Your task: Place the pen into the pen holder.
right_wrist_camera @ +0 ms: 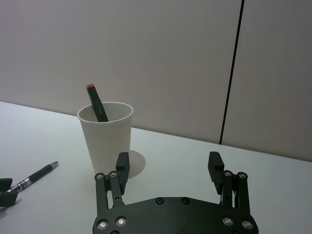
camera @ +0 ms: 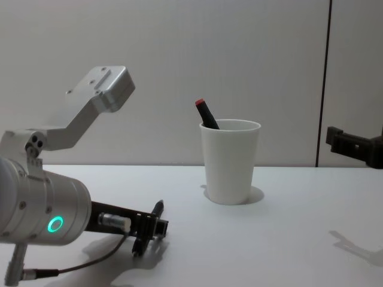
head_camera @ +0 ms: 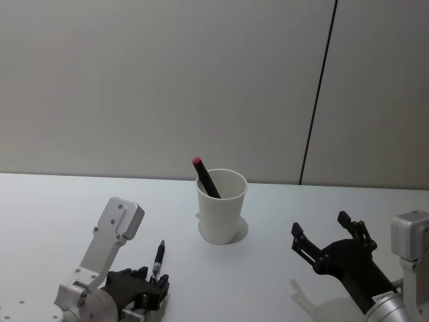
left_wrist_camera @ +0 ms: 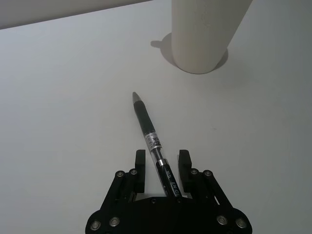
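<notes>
The tip of the pen should stay free for my right gripper to take hold of, so my left gripper next needs to grab the pen by its rear end (head_camera: 153, 282).
A black pen (head_camera: 158, 258) (left_wrist_camera: 148, 129) (camera: 149, 224) with a clear, labelled barrel lies on the white table, its tip pointing toward the back, left of the pen holder. My left gripper (head_camera: 153, 276) (left_wrist_camera: 162, 160) is low at the table and straddles the pen's rear end. Its fingers are open, with a gap on each side of the barrel. The pen holder (head_camera: 221, 204) (left_wrist_camera: 200, 34) (right_wrist_camera: 106, 139) (camera: 230, 161), a white paper cup, stands upright at the table's middle. My right gripper (head_camera: 323, 228) (right_wrist_camera: 168, 161) hovers open to the right of the cup, holding nothing.
A black marker with a red end (head_camera: 204, 176) (right_wrist_camera: 97, 102) (camera: 206, 113) leans inside the cup. The white table (head_camera: 281, 288) runs back to a grey wall with a dark vertical seam (head_camera: 318, 94).
</notes>
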